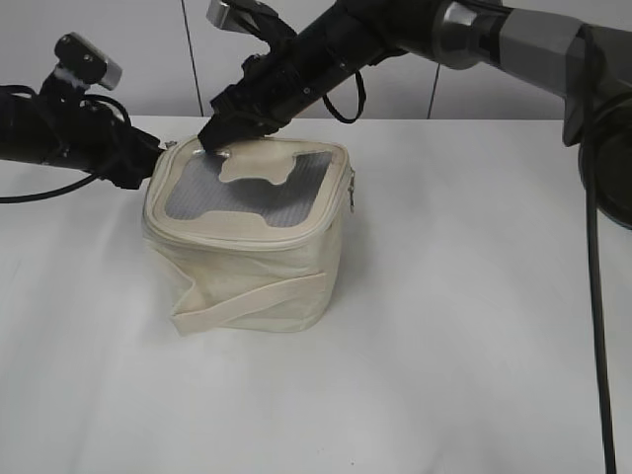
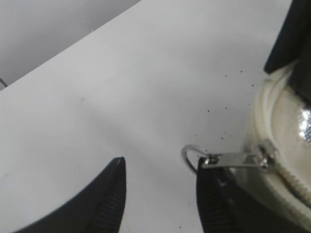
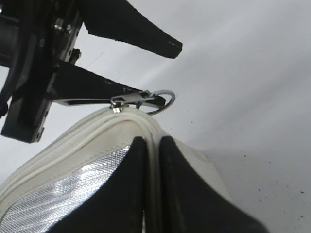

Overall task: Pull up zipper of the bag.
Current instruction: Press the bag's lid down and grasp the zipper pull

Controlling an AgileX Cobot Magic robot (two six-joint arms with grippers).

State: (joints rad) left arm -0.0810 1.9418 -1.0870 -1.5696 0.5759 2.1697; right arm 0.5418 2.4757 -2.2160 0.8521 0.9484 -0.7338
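The zipper of the bag needs to be pulled up, and its metal slider sits tight against the bag's rim, so my left gripper should grab its silver ring next.
The cream bag stands mid-table, its grey mesh top with a cream H-shaped patch facing up. Its zipper runs round the top rim. A metal slider with a silver ring pull sticks out at the bag's far left corner; it also shows in the right wrist view. My left gripper is open, its right finger right under the slider, the ring between the fingers. My right gripper is shut on the bag's top rim at the back left corner.
The bag's wide cream strap hangs across its front side. A second slider hangs at the right rim. The white table spreads around the bag, with a grey wall behind.
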